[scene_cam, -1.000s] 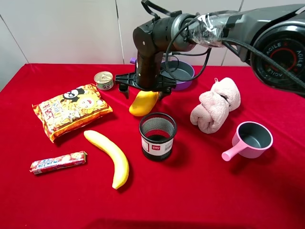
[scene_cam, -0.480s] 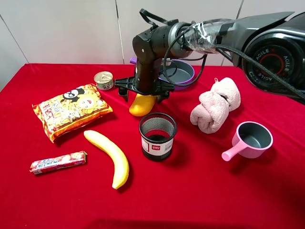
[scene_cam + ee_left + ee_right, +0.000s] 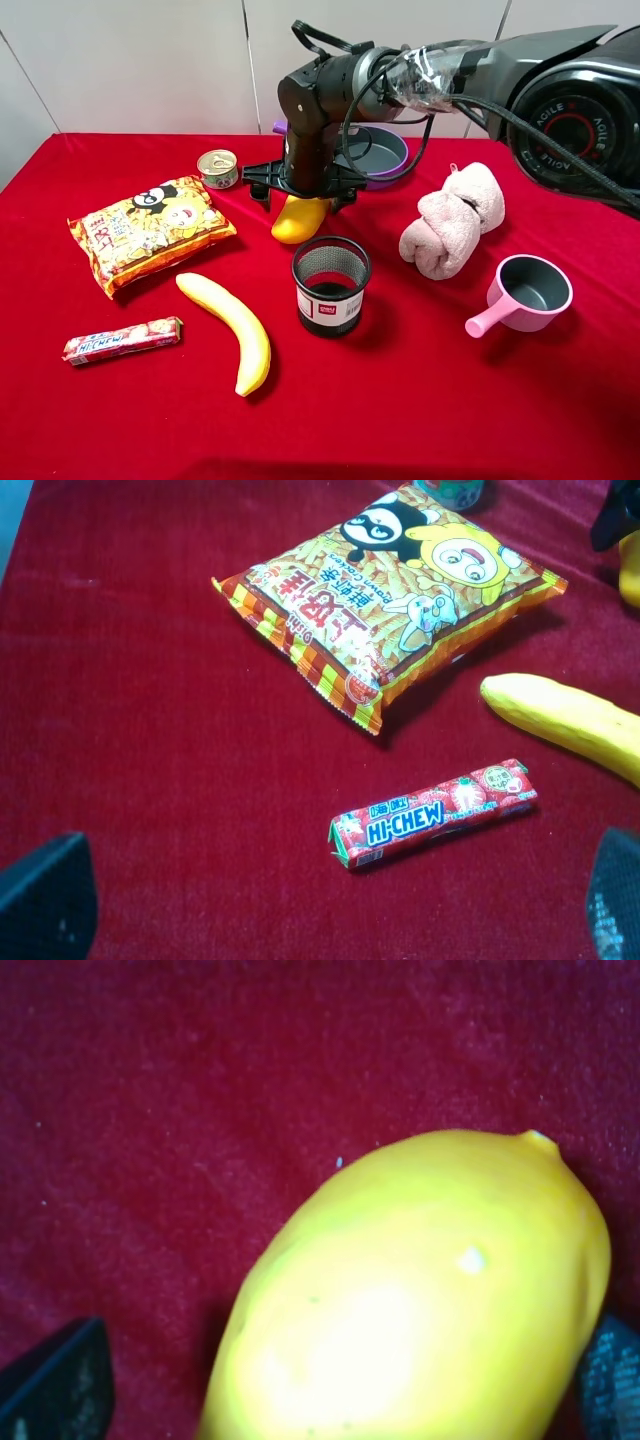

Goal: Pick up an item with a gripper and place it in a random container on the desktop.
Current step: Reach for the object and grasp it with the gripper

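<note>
Next, my right gripper grabs the yellow-orange mango by its wide middle point(image 3: 301, 214), to place the mango in the purple saucepan point(image 3: 396, 172).
The yellow-orange mango point(image 3: 297, 222) lies on the red cloth desktop point(image 3: 420, 400), behind the mesh cup. My right gripper point(image 3: 302, 196) is straight above it, open, with one black finger on each side. In the right wrist view the mango point(image 3: 420, 1300) fills the space between the two fingertips of the right gripper point(image 3: 330, 1390). The purple saucepan point(image 3: 396, 172) stands just behind the arm, which partly hides it. My left gripper point(image 3: 330, 920) is open and empty above the cloth near the candy; it does not show in the exterior view.
A black mesh cup point(image 3: 331, 285) stands in front of the mango. A banana point(image 3: 232, 325), a snack bag point(image 3: 150, 230), a small can point(image 3: 218, 168) and a Hi-Chew stick point(image 3: 122, 340) lie to the left. A pink towel point(image 3: 455, 220) and a pink saucepan point(image 3: 530, 290) lie to the right.
My right gripper has come down a little lower over the mango since a second ago. Nothing else has moved.
</note>
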Motion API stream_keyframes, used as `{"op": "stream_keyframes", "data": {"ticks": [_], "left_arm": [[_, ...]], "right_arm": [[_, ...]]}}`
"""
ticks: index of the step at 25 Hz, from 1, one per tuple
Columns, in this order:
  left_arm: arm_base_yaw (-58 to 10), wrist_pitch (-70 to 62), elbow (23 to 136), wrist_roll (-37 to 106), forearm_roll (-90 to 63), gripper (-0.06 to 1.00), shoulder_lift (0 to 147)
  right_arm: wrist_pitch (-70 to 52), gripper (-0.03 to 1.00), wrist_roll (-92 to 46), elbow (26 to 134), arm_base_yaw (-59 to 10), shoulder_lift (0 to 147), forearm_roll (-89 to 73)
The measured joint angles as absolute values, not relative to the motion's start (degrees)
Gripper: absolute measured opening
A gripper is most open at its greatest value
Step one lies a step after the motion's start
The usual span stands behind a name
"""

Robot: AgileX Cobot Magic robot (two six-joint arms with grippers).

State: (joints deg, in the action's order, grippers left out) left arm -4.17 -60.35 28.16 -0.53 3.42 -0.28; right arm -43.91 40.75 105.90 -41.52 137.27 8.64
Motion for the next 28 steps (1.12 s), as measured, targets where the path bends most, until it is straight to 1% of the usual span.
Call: {"op": "stream_keyframes", "data": {"ticks": [28], "left_arm": [[-4.2, -60.4, 28.2, -0.5, 4.5, 0.97, -0.3]], "right_arm": [[-42.6, 0.69, 40.8, 105.9, -42.1, 139.6, 9.9]]}}
